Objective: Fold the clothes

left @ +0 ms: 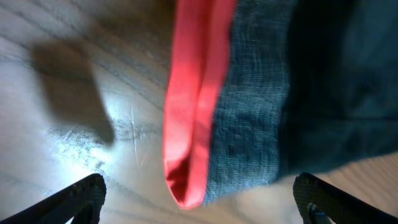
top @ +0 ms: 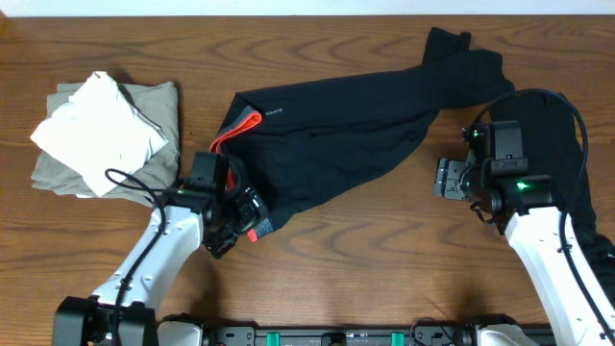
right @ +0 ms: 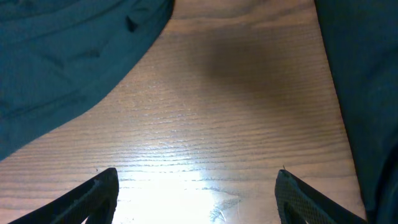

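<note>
My left gripper grabs the black pants [top: 336, 135] at the waistband's near corner [top: 257, 232] next and anchors that end of the pants, so the legs are free to be straightened for folding.
The black pants [top: 336, 135] lie spread diagonally across the table, one leg reaching the far right [top: 461, 53]. The coral-red waistband lining [top: 246, 125] shows at their left end. My left gripper [top: 248, 213] hangs open just above the waistband's near corner. In the left wrist view the red lining [left: 186, 124] and black cloth [left: 298, 93] end between my left gripper's [left: 199, 202] spread fingertips, untouched. My right gripper [top: 449, 178] stands open over bare wood beside the pants leg. In its own view my right gripper [right: 198, 199] holds nothing, with black cloth at upper left [right: 62, 62].
A folded beige garment [top: 159, 106] with a white piece [top: 96, 130] on top sits at the table's left. Another black piece [top: 588, 192] lies under the right arm at the right edge, seen also as dark cloth [right: 367, 93] in the right wrist view.
</note>
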Available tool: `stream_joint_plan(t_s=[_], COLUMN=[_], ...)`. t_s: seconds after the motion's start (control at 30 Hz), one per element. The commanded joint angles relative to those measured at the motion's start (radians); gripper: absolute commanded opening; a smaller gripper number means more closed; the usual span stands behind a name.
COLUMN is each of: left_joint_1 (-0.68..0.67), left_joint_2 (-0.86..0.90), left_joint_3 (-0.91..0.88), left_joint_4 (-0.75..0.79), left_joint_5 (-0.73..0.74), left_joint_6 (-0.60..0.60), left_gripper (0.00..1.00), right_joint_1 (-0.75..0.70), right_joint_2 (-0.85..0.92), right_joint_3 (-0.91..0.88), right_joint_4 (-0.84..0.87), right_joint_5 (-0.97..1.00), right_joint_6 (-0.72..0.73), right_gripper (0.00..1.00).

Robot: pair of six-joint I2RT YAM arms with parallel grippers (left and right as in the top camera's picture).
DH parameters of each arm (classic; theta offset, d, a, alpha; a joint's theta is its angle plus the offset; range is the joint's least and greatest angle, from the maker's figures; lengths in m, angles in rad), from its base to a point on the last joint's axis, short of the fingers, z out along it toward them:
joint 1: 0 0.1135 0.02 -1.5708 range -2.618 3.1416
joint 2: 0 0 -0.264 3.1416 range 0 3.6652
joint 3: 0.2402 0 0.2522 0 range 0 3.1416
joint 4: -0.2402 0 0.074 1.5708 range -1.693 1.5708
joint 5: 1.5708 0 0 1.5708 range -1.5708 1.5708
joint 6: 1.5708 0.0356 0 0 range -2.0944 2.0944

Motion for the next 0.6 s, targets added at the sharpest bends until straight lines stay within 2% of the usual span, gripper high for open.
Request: stream_joint_plan(t_s=[0.0, 0.33, 0.57], left_joint_1=[-0.002, -0.005, -0.060], left_joint_2=[0.006, 0.006, 0.016], left_joint_3=[-0.040, -0.106, -0.150], left_joint_4=[0.048, 0.158, 0.222], left_joint_5=[0.003, 0.044, 0.082], left_joint_6=[-0.056, -0.095, -0.169], left_gripper=[0.98, 0.99, 0.76], right_joint_1=[-0.015, -0.015, -0.015], right_joint_2=[0.008, 0.008, 0.008], right_joint_3=[-0.005, -0.005, -0.005], right_joint_4=[0.000, -0.001, -0.002], right_joint_5=[0.011, 0.011, 0.011], right_joint_6=[-0.014, -0.014, -0.014], right_gripper=[0.78, 0.78, 0.79])
